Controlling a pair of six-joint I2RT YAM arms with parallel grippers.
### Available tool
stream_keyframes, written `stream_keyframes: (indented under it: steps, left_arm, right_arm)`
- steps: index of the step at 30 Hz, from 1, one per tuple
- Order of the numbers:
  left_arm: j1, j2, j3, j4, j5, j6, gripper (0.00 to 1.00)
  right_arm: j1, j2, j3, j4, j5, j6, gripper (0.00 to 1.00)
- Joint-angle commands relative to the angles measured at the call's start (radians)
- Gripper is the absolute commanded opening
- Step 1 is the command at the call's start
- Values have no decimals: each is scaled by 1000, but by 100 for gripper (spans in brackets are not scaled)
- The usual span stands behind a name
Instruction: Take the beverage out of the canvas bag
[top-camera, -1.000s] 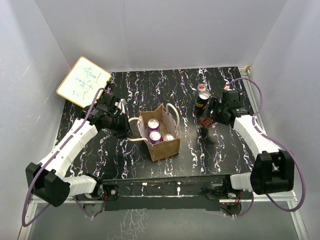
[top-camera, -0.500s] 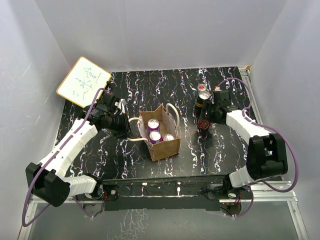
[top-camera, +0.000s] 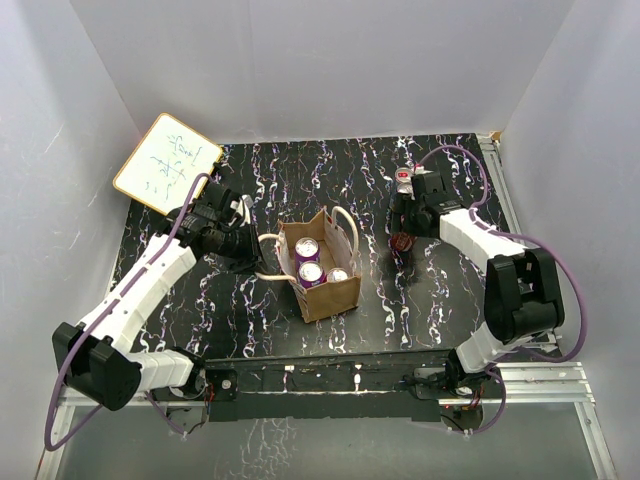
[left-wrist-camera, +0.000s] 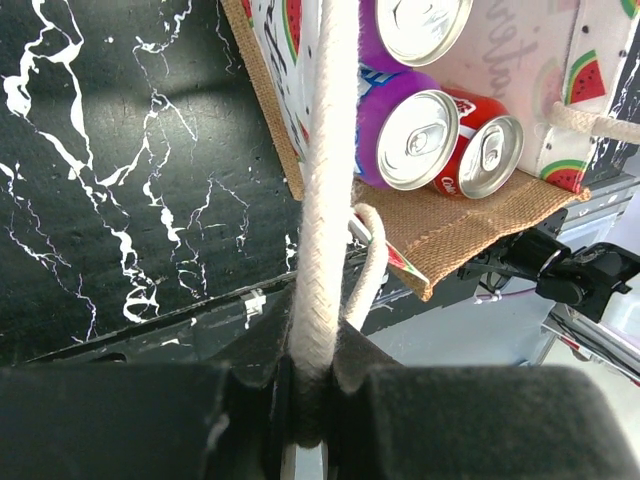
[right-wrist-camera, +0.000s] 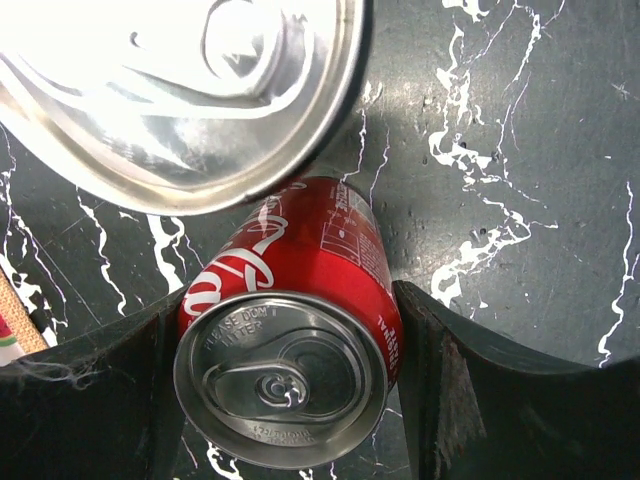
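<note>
My right gripper needs to open now: the red cola can (right-wrist-camera: 300, 260) is hanging upright, low over empty table, so the can would stand next to another can.
The tan canvas bag (top-camera: 330, 295) stands open mid-table with three cans in it: two purple ones (top-camera: 310, 272) and a red one (left-wrist-camera: 488, 156). My left gripper (top-camera: 248, 248) is at the bag's left side, shut on its off-white rope handle (left-wrist-camera: 325, 200), which runs taut out of the jaws (left-wrist-camera: 310, 390). To the right of the bag my right gripper (top-camera: 406, 236) is shut on a red cola can (right-wrist-camera: 300, 260). The can sits top-up between the two fingers (right-wrist-camera: 460, 400), out of the bag and low over the table (top-camera: 440, 290).
Another can (top-camera: 405, 181) stands just behind the held one, its silver top (right-wrist-camera: 180, 90) filling the right wrist view's upper left. A small whiteboard (top-camera: 167, 163) leans at the back left corner. White walls close in the table on three sides.
The right arm has moved, elbow going toward the table's back and slightly left, and its wrist carried the red can slightly left. The left arm and the bag have not moved.
</note>
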Motion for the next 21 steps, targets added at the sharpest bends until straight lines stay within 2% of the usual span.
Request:
stream_keyframes:
  steps: [1, 6, 12, 18, 21]
  left_arm:
    - [5, 9, 55, -33, 3, -3, 0]
    - [5, 8, 44, -31, 4, -1, 0]
    - [5, 4, 30, -24, 8, -10, 0]
    - [5, 3, 26, -27, 6, -9, 0]
    - [5, -3, 23, -20, 4, -13, 0]
  right_arm:
    - [8, 2, 71, 77, 49, -5, 41]
    - [11, 8, 89, 58, 81, -12, 66]
    - [10, -11, 136, -11, 81, -12, 85]
    - [11, -65, 168, -73, 62, -9, 97]
    - [11, -102, 179, -147, 45, -2, 99]
